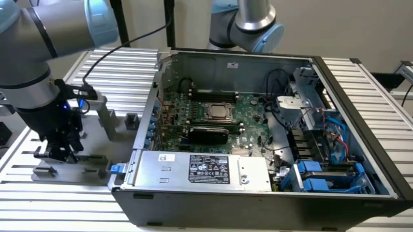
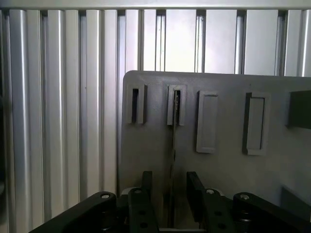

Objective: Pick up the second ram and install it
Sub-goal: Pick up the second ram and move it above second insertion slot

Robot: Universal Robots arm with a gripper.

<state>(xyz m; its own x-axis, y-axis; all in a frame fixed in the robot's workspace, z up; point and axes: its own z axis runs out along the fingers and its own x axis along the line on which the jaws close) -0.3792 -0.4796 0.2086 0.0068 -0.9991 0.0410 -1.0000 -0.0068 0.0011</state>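
Note:
The ram's end sits inside a slotted block point(image 2: 176, 104), but both sides of the ram are free at its bare middle point(image 2: 171, 194), so the robot's gripper should grab the ram there next.
The second ram point(image 2: 173, 141) stands on edge in a slotted grey fixture block point(image 2: 176, 104), showing as a thin dark line across the grey fixture plate point(image 2: 223, 170). My gripper point(image 2: 171, 190) is open, with one black finger point(image 2: 147, 187) on each side of the stick and a gap to both. In the exterior view the gripper point(image 1: 59, 152) hangs low over the fixture plate point(image 1: 87, 166), to the left of the open computer case point(image 1: 258, 193). Inside the case lie the motherboard point(image 1: 252, 121) and its square processor socket point(image 1: 219, 112).
More grey fixture blocks point(image 2: 207, 121) stand on the plate beside the ram's slot. The plate rests on a ribbed aluminium table point(image 2: 58, 121). The base and shoulder of my own arm point(image 1: 248, 24) rise behind the case. A cable point(image 1: 123, 41) runs from my arm across the table.

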